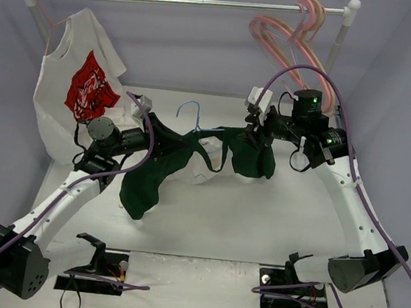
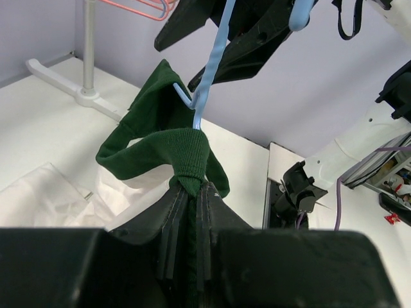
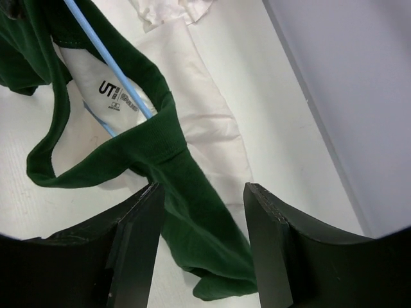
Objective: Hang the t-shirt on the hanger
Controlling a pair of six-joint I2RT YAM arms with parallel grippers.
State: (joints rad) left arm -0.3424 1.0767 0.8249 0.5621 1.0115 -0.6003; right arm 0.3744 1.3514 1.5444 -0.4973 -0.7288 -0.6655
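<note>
The robot's right gripper will reach for the t-shirt's green sleeve [image 2: 164,73] and grab it beside the collar, at the hanger wire [image 2: 207,74], so the hook stays free to hang.
The t-shirt [image 1: 142,184], white with dark green sleeves and collar, hangs bunched between my two grippers above the table. My left gripper [image 1: 179,142] is shut on the green collar; in the left wrist view [image 2: 190,187] the ribbed collar [image 2: 183,151] is pinched between the jaws. The light-blue hanger [image 1: 190,110] stands up behind the shirt, and its wire [image 2: 207,74] runs down into the collar. My right gripper [image 1: 256,134] is open; in the right wrist view [image 3: 202,208] a green sleeve [image 3: 205,237] lies below and between the fingers [image 3: 138,224], untouched. The hanger wire [image 3: 109,54] crosses the collar opening.
A rail [image 1: 193,2] spans the back, with a white shirt with a red graphic [image 1: 79,87] on its left and pink hangers [image 1: 300,38] on its right. The rack's foot [image 2: 83,93] stands on the table. Grey walls close in both sides.
</note>
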